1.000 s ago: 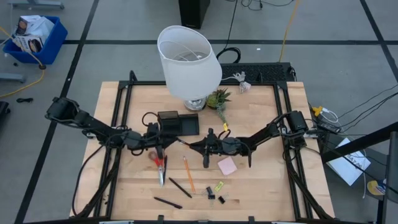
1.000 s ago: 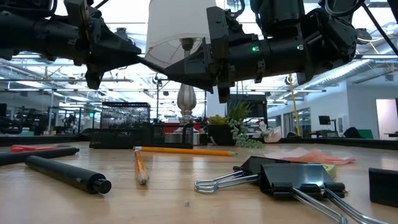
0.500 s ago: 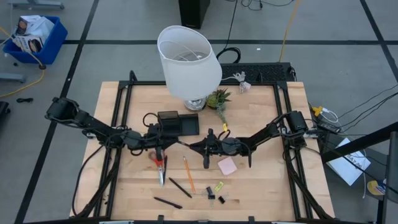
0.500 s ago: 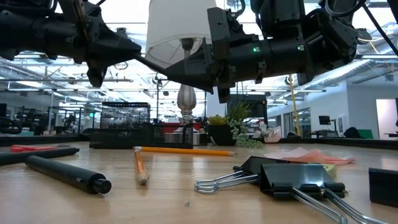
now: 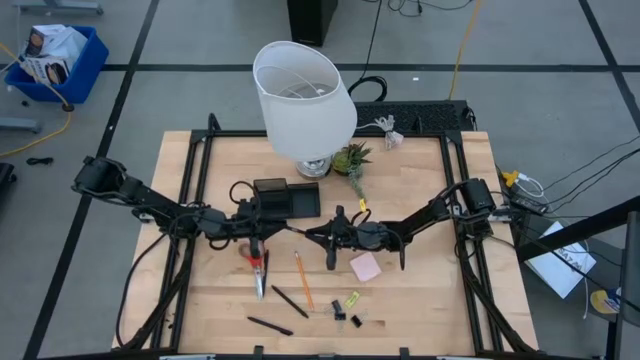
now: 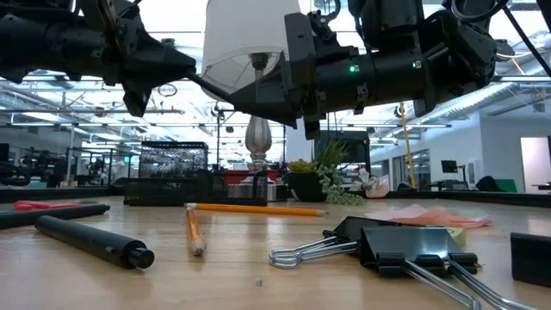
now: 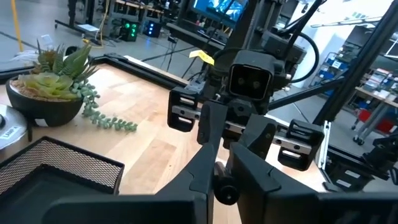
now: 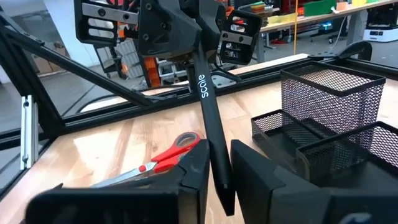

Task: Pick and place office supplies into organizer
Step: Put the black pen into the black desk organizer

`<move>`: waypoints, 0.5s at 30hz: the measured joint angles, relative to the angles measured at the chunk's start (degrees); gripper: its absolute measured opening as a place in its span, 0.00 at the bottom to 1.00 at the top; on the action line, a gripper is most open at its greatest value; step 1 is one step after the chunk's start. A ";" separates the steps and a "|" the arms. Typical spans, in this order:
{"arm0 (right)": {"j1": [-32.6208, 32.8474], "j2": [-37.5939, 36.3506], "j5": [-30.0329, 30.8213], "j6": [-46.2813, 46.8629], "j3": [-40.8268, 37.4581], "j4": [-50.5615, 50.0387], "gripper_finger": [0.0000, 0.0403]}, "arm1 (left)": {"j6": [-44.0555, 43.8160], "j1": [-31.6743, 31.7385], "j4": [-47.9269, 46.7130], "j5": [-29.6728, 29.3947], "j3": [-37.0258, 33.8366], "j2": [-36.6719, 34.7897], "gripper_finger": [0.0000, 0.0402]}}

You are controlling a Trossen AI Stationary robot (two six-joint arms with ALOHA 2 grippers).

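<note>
The black pen hangs outside the mesh organizer's rim, so my left gripper keeps hold of it now. It should first move about 16 cm across, over the organizer, and about 2 cm up, and only then let go of the pen.
A black pen [image 5: 295,231] hangs in the air between my two grippers, just in front of the black mesh organizer [image 5: 285,197]. My left gripper [image 5: 272,228] is shut on one end of the pen. My right gripper [image 5: 312,236] is shut on the other end, facing the left one. On the table lie red-handled scissors [image 5: 258,268], two orange pencils [image 5: 303,280], three more black pens [image 5: 289,301], a pink sticky-note pad [image 5: 365,266], a yellow-green piece [image 5: 352,299] and black clips [image 5: 340,312]. My left gripper pinches the pen's left end [image 7: 224,190] between its two fingers. The fingers come level from the table's left and lie along the pen. The pen is lifted clear of the table, about level. My right gripper pinches the pen's right end [image 8: 219,168] between its two fingers [image 8: 194,177]. It comes level from the table's right, along the pen. The pen's printed barrel [image 8: 205,93] runs from it to the left gripper.
A big white-shaded lamp [image 5: 303,95] and a small potted plant [image 5: 351,158] stand behind the organizer, which also shows in the right wrist view [image 8: 323,124]. A black frame [image 5: 200,160] runs along the table's edges. Bare wood lies at the table's near left and right.
My left gripper has shifted a little toward my right gripper. The pen stays held between the two, clear of the table.
</note>
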 joint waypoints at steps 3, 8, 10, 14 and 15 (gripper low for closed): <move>-0.02 0.00 0.04 -0.30 0.00 -0.07 0.15 | 0.30 0.00 -0.25 -0.02 0.00 0.00 0.09; -0.02 0.00 0.20 0.19 0.00 -0.15 0.16 | 0.12 -0.01 -0.88 -0.68 0.00 -0.02 0.11; -0.02 0.00 0.39 0.15 0.00 -0.13 0.19 | -1.00 -0.04 -2.44 -2.57 -0.02 -0.02 0.13; -0.02 0.00 0.37 0.71 0.00 -1.04 0.29 | -1.38 -0.01 -4.90 -4.32 -0.04 -0.02 0.11; -0.02 0.00 0.37 1.23 0.00 -1.56 0.32 | -1.41 -0.01 -5.11 -4.42 -0.04 -0.02 0.09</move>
